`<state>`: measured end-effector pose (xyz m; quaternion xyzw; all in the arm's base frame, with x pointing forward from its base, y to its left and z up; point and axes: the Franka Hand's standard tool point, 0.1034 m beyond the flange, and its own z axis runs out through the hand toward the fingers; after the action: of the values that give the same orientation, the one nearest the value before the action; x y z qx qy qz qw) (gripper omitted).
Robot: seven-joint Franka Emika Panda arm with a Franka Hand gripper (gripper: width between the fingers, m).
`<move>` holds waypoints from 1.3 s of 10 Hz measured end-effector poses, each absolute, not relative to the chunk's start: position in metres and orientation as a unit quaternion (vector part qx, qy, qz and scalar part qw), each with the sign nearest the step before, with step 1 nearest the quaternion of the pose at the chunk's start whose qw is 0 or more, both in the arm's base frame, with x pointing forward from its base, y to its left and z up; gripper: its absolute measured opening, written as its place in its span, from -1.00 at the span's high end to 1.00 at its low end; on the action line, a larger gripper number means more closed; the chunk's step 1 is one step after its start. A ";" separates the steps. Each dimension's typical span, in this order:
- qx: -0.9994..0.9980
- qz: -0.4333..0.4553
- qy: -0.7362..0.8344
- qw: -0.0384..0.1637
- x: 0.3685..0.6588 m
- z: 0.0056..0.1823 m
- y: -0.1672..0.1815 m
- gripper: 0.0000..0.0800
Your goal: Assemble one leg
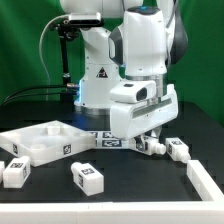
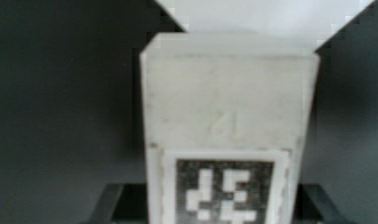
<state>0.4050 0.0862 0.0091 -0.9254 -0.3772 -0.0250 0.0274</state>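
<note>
My gripper opens now, since the white leg point(image 2: 230, 95) rests low on the dark table, so the leg would lie in place.
My gripper point(image 1: 150, 142) is low over the table at the exterior view's right of centre. In the wrist view a white square-sided leg point(image 2: 230, 100) fills the middle, with a black-and-white tag near the jaws. The dark fingers point(image 2: 124, 203) press on both of its sides, so the gripper is shut on it. In the exterior view this leg is partly hidden by the hand. Three more legs lie loose: one at the front left point(image 1: 15, 172), one at the front centre point(image 1: 87, 178) and one to the right of the gripper point(image 1: 178, 150).
The large flat white panel point(image 1: 40, 140) with raised rims lies at the exterior view's left. A white bar point(image 1: 205, 182) sits at the front right. A white surface point(image 2: 257, 15) shows past the held leg's far end. The robot base point(image 1: 95, 80) stands behind.
</note>
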 end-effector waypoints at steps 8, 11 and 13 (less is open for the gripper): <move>-0.926 0.028 -0.375 0.028 0.443 0.056 0.049 -0.62; -0.911 0.019 -0.410 0.029 0.480 0.062 0.025 -0.62; -0.913 0.024 -0.406 0.031 0.475 0.060 0.028 -0.62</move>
<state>0.4754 0.0281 0.0595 -0.9132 -0.4056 0.0240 0.0306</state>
